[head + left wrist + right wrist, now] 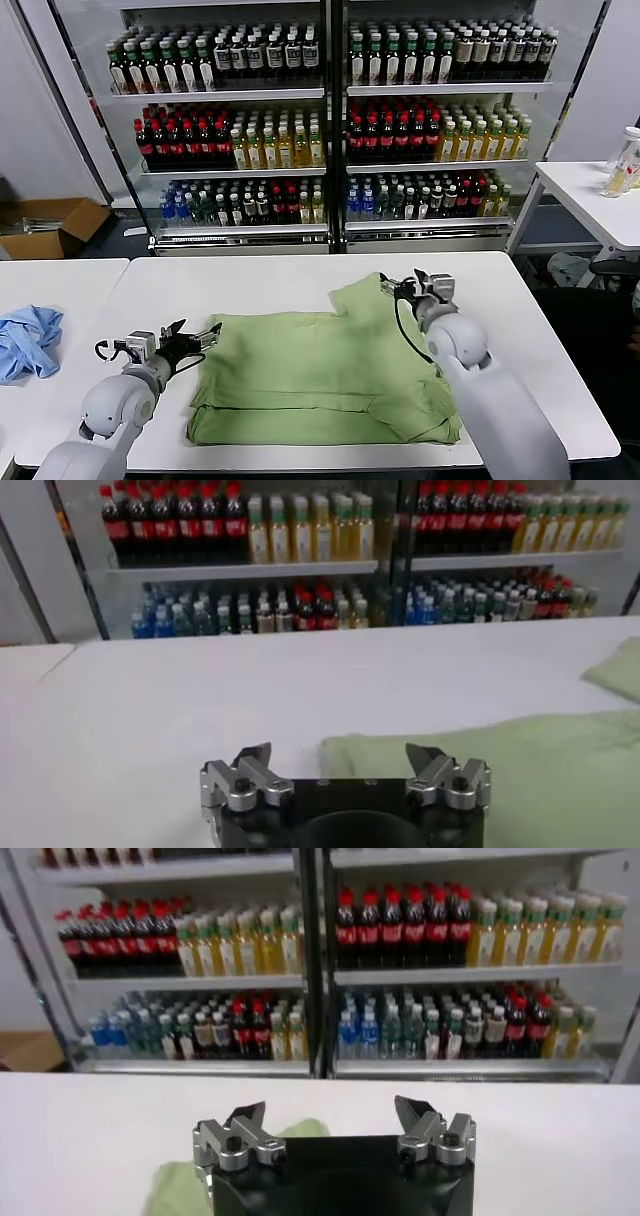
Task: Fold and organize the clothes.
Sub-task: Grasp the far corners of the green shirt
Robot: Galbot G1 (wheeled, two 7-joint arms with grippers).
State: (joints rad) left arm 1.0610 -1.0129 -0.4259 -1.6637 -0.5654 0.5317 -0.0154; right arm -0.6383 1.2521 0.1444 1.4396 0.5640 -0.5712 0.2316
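Observation:
I need to fold the shirt over next, so my right gripper should grab the green shirt (pixel 320 375) by its protruding back corner (pixel 362 290).
The light green shirt (pixel 320 375) lies partly folded on the white table (pixel 250 280), with one part sticking out toward the back right; its print and buttons are hidden. My left gripper (pixel 196 338) is open and empty, just off the shirt's left edge. In the left wrist view the shirt (pixel 500 770) lies just ahead of the open left gripper (pixel 342 755). My right gripper (pixel 415 285) is open and empty over the shirt's back right part. In the right wrist view a bit of the shirt (pixel 190 1183) shows beside the open right gripper (pixel 333 1113).
A light blue garment (pixel 25 340) lies on the neighbouring table at the left. Glass-door coolers full of bottles (pixel 330 120) stand behind the table. A cardboard box (pixel 45 225) sits on the floor at the left. Another white table (pixel 590 195) with bottles stands at the right.

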